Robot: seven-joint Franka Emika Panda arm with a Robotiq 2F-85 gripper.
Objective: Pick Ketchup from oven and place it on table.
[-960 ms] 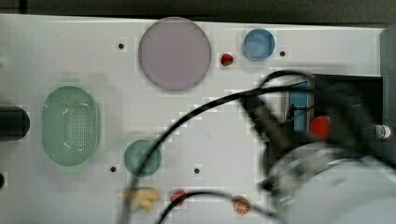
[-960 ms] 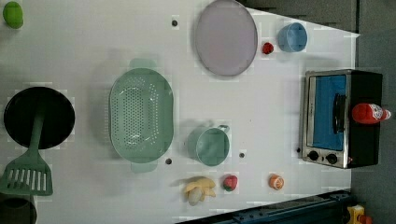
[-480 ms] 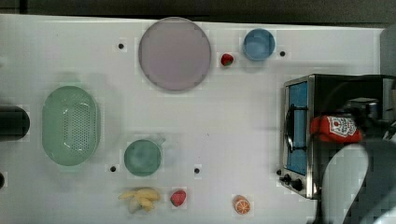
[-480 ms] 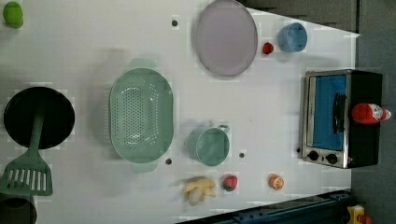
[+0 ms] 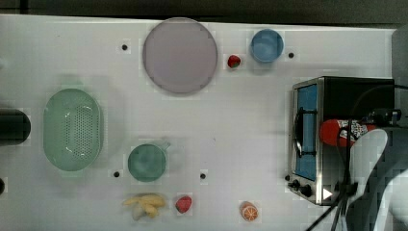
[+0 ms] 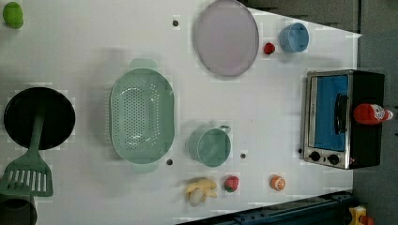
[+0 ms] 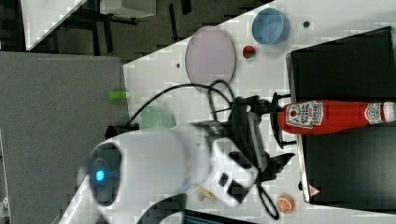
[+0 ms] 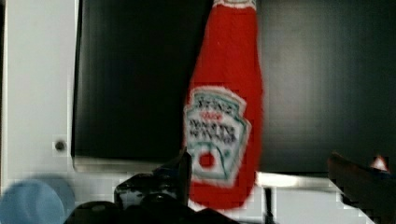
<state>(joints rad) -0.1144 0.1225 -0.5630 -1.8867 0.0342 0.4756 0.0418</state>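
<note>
I will pick up the Ketchup [image 8: 224,102] next with my gripper, holding it by its labelled body [image 8: 216,140], to bring it from the oven to the table.
The Ketchup [image 5: 342,133] is a red bottle with a white-and-red label, lying on its side on the black top of the oven [image 5: 337,96]. In the left view the Ketchup [image 6: 371,114] rests on the oven [image 6: 345,119], white cap toward the left view's right. The oven stands at one end of the white table [image 5: 240,120], its blue glass door closed. In the right view my gripper [image 7: 273,133] hangs open in front of the oven, at the bottle's base [image 7: 327,116]. Toward the camera in the wrist view, the Ketchup [image 8: 224,102] has its base between my spread fingers [image 8: 180,165], and neither touches it.
A purple plate [image 5: 179,55], a blue bowl [image 5: 266,45] and a strawberry [image 5: 234,61] sit at the back. A green colander [image 5: 72,130], a teal cup [image 5: 146,162], a banana [image 5: 144,204], a strawberry [image 5: 183,204] and an orange slice [image 5: 248,211] lie elsewhere. A black pan [image 6: 40,117] holds a spatula.
In the top view my arm has swung off the oven toward the top view's lower right, uncovering the oven and part of the bottle. The Ketchup has not moved.
</note>
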